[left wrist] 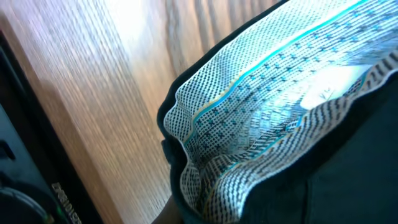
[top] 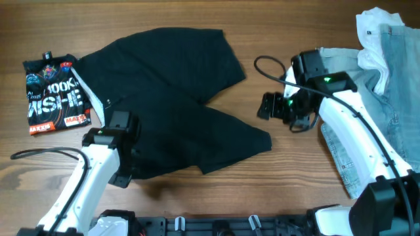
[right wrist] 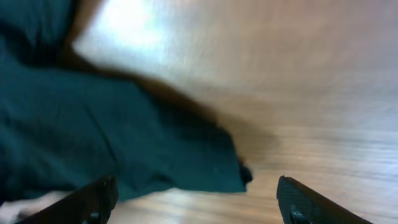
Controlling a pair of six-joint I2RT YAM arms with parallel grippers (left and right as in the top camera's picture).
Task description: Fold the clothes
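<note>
The free corner [top: 264, 143] of the black garment [top: 170, 98] is opposite my left gripper's edge, so my right gripper needs to grab the garment there to spread it for folding.
A large black garment [top: 170, 98] lies spread over the middle of the wooden table. My left gripper [top: 123, 176] sits at its lower-left edge. In the left wrist view the fingers are hidden; the garment's black fabric [left wrist: 348, 180] and white mesh inner lining [left wrist: 267, 106] are bunched right at the jaws and lifted off the wood. My right gripper [top: 266, 106] is open and empty, just right of the garment. In the right wrist view its fingers [right wrist: 199, 208] point toward the garment's corner [right wrist: 186, 155]. Light-blue denim [top: 394, 85] and a white piece [top: 371, 33] lie at the far right.
A folded black shirt with a colourful print [top: 56, 98] lies at the far left. The denim reaches under my right arm [top: 335, 144]. A black cable [top: 269, 65] loops above the right wrist. The table's front edge [left wrist: 37, 155] is close to my left gripper.
</note>
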